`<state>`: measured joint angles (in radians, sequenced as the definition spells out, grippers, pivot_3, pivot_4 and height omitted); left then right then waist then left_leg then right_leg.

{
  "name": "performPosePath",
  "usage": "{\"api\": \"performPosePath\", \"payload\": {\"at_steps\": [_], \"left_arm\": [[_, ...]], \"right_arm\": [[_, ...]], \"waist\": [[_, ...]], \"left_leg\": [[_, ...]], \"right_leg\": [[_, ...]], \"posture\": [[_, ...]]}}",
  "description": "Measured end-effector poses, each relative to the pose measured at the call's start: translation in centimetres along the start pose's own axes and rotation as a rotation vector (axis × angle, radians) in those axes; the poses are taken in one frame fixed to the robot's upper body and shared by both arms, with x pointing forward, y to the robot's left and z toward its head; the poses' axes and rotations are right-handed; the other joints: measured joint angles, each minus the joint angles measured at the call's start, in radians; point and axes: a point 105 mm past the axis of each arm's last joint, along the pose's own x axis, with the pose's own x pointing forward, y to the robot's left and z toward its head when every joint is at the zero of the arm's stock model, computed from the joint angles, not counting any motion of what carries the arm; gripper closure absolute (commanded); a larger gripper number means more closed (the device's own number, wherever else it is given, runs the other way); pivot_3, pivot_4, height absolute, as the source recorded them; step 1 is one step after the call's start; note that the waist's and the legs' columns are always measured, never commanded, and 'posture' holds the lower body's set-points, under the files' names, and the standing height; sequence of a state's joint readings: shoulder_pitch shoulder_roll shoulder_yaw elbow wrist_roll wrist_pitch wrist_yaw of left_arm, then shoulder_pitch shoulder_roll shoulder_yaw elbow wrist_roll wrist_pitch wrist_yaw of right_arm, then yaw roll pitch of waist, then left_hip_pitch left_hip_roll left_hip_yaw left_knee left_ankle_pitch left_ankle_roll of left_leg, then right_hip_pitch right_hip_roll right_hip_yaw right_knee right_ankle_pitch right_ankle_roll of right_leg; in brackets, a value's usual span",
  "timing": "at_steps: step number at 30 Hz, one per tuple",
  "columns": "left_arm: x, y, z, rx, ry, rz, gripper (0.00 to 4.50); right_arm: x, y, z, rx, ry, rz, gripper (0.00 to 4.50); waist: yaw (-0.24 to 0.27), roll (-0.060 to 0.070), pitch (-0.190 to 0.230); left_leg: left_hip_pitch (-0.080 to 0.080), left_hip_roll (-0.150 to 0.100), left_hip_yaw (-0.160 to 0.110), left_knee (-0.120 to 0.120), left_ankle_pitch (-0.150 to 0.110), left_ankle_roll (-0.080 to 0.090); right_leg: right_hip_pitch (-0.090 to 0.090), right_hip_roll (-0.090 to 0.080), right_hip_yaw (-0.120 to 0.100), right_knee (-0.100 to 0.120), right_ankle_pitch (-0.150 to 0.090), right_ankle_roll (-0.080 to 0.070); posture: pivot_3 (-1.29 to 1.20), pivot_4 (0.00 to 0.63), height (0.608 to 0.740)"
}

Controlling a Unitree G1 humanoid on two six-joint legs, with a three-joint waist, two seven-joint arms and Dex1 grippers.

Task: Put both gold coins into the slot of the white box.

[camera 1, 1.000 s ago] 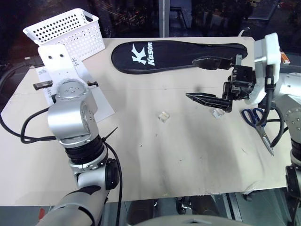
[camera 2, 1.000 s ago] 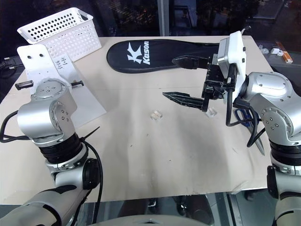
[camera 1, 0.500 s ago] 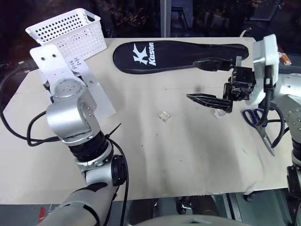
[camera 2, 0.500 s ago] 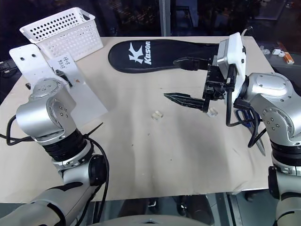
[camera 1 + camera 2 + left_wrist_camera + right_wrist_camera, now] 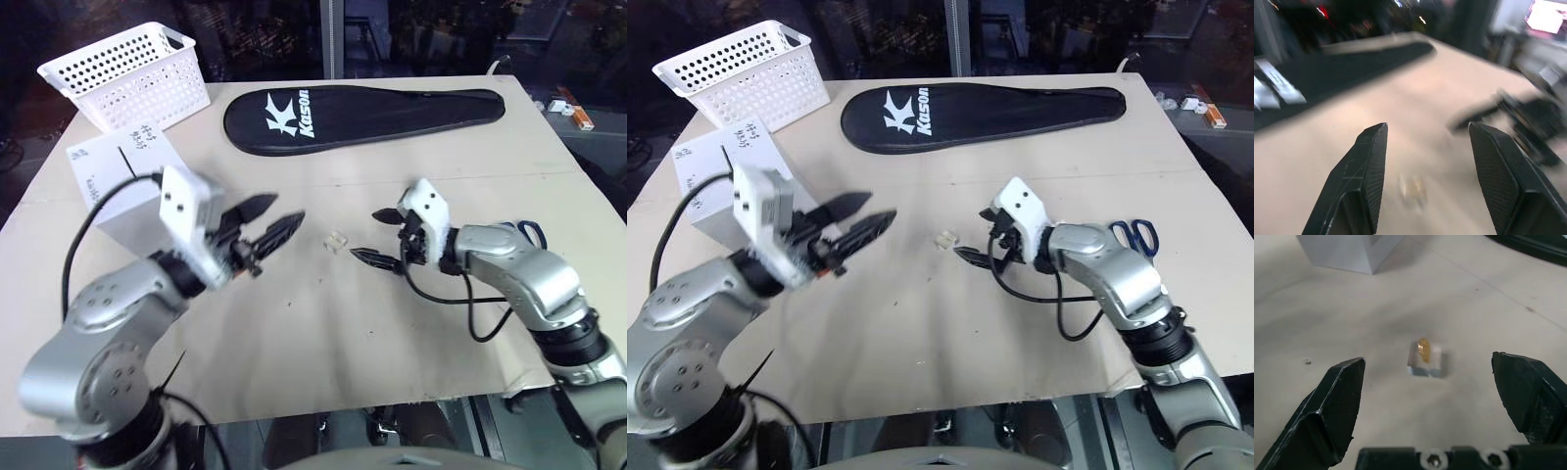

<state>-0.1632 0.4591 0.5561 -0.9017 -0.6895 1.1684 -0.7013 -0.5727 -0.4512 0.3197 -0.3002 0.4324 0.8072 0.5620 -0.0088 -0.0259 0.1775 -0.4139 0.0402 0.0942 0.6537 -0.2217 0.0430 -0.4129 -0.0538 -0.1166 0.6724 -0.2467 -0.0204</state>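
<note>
I should move my right gripper about 4 cm across toward the gold coin point(image 5: 335, 238) on the clear block and lower it about 3 cm before I close it on the coin. My fingers stop short of the coin, so they would miss if I closed now.
One gold coin point(image 5: 1423, 349) stands inside a small clear block point(image 5: 338, 242) on the tan table, near its middle. My right gripper point(image 5: 365, 233) hovers low just to the right of the block, open, its fingers point(image 5: 1334, 401) spread wider than the block and not touching it. From the left, my left gripper point(image 5: 284, 209) points toward the same block, open with nothing in it, a short gap away. The white box point(image 5: 116, 191) stands at the left, the black slot point(image 5: 122, 162) in its top face.
A white perforated basket point(image 5: 127, 73) stands at the back left. A black racket bag point(image 5: 362, 113) lies across the back. Blue-handled scissors point(image 5: 1132, 233) lie right of my right arm. Bare table point(image 5: 323, 343) stretches to the front edge.
My right gripper has dropped from mid-air to table height beside the clear block. My left arm has swung from the box toward the middle, and its gripper now stands open.
</note>
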Motion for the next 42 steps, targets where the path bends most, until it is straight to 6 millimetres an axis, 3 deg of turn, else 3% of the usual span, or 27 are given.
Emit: {"api": "performPosePath", "payload": {"at_steps": [2,5,6,13,18,30,33,34,42], "left_arm": [[-1.2,0.0,-0.9,-0.003,0.036,-0.019,1.86],[-2.6,-0.4,-2.5,-0.011,0.11,-0.057,1.8],[-3.0,-0.7,-2.8,-0.001,0.122,-0.074,1.8],[-3.6,-0.9,-2.4,0.049,0.107,-0.083,1.8],[-3.6,-0.9,-2.1,0.063,0.098,-0.075,1.8],[-3.5,-0.8,-1.8,0.058,0.081,-0.048,1.8],[-3.4,-1.0,-1.9,0.059,0.079,-0.055,1.8],[-3.4,-1.0,-1.9,0.058,0.079,-0.054,1.8],[-3.3,-1.0,-1.8,0.058,0.065,-0.052,1.8]], "right_arm": [[1.0,0.6,-0.2,-0.001,0.01,0.008,0.0],[2.2,1.0,-0.4,0.022,0.013,0.014,0.73],[2.7,0.9,-0.4,0.024,0.018,0.011,1.17],[3.7,0.0,-1.1,0.037,0.054,-0.037,1.17],[4.1,-0.3,-1.7,0.046,0.078,-0.048,3.43],[4.4,-0.6,-2.0,0.03,0.091,-0.055,3.43],[4.5,-0.6,-2.2,0.031,0.097,-0.05,4.36],[4.5,-0.6,-2.2,0.03,0.098,-0.049,4.46],[4.5,-0.5,-2.1,0.03,0.096,-0.032,4.46]], "waist": [[0.004,0.0,0.0],[0.006,0.0,0.0],[0.007,0.0,0.0],[0.01,0.0,0.0],[0.008,0.0,0.0],[0.004,0.001,0.0],[0.003,0.001,0.001],[0.003,0.001,0.001],[0.002,0.002,0.001]], "left_leg": [[0.0,0.0,-0.001,0.001,0.0,0.0],[0.0,0.0,-0.001,0.001,0.0,0.0],[0.0,0.0,-0.002,0.001,0.0,0.001],[-0.001,0.0,-0.002,0.0,0.0,0.001],[-0.001,0.0,-0.002,0.0,-0.002,0.003],[-0.001,0.0,-0.003,-0.001,-0.002,0.004],[-0.001,0.0,-0.003,-0.001,-0.003,0.004],[-0.002,0.0,-0.003,-0.001,-0.003,0.004],[-0.002,0.0,-0.003,-0.002,-0.003,0.004]], "right_leg": [[0.0,0.0,-0.001,0.0,0.0,0.0],[0.0,-0.001,-0.001,0.0,0.0,0.0],[0.0,-0.001,-0.001,0.0,0.0,0.0],[-0.001,-0.001,-0.001,0.0,0.0,-0.001],[-0.001,-0.001,-0.001,-0.001,0.0,0.0],[-0.001,-0.001,-0.002,-0.001,0.0,0.0],[-0.001,-0.001,-0.002,-0.001,0.0,0.0],[-0.001,-0.001,-0.002,-0.001,0.0,0.0],[-0.001,-0.001,-0.002,-0.002,0.0,0.0]], "posture": [[0.0,0.15,0.738],[0.0,0.15,0.738],[0.0,0.15,0.738],[0.0,0.15,0.738],[0.0,0.15,0.738],[0.0,0.15,0.738],[0.0,0.15,0.738],[0.0,0.15,0.738],[0.0,0.15,0.738]]}}
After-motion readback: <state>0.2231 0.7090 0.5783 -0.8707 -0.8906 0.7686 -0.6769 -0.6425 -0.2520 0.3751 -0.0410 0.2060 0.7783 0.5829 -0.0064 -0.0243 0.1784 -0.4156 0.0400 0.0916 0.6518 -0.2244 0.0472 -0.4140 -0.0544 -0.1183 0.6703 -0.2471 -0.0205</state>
